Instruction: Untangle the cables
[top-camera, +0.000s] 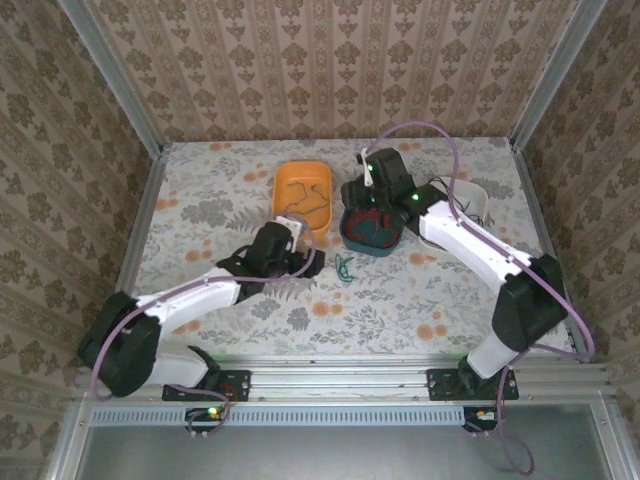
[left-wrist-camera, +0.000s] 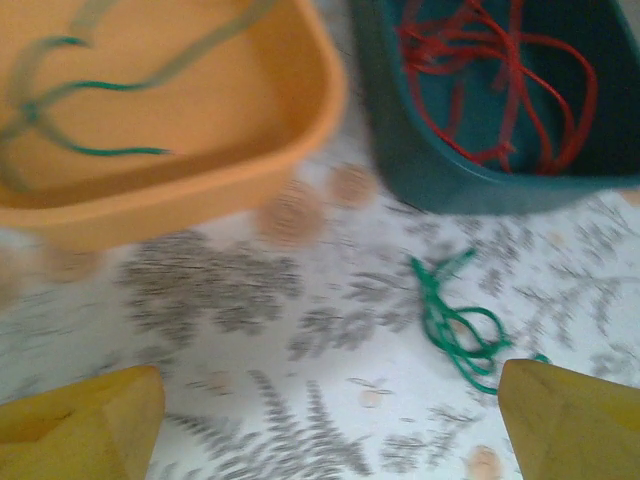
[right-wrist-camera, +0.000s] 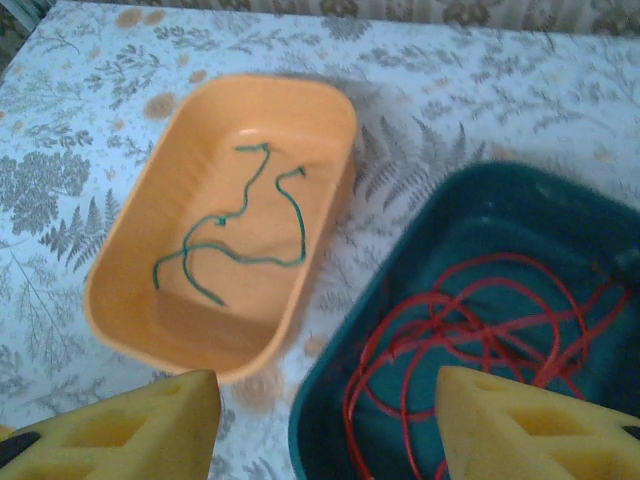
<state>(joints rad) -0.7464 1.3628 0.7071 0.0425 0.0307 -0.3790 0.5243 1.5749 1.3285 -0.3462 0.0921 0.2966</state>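
Observation:
The bunched green cable should be grabbed next by my left gripper on its side. The other loops then stay free for my right gripper to untangle.
A loose green cable lies bunched on the table just inside my left gripper's right fingertip. My left gripper hangs open over bare tablecloth, with nothing between its fingers. Two more green cables are spread out in the orange tray. Red cables lie coiled in the teal tray. My right gripper is open above the teal tray's near left rim and holds nothing. From above, the left gripper sits left of the green bundle, and the right gripper is over the teal tray.
A white tray stands at the back right beside the right arm. The orange tray and the teal tray sit close together mid-table. Patterned walls and metal rails close in the table's sides.

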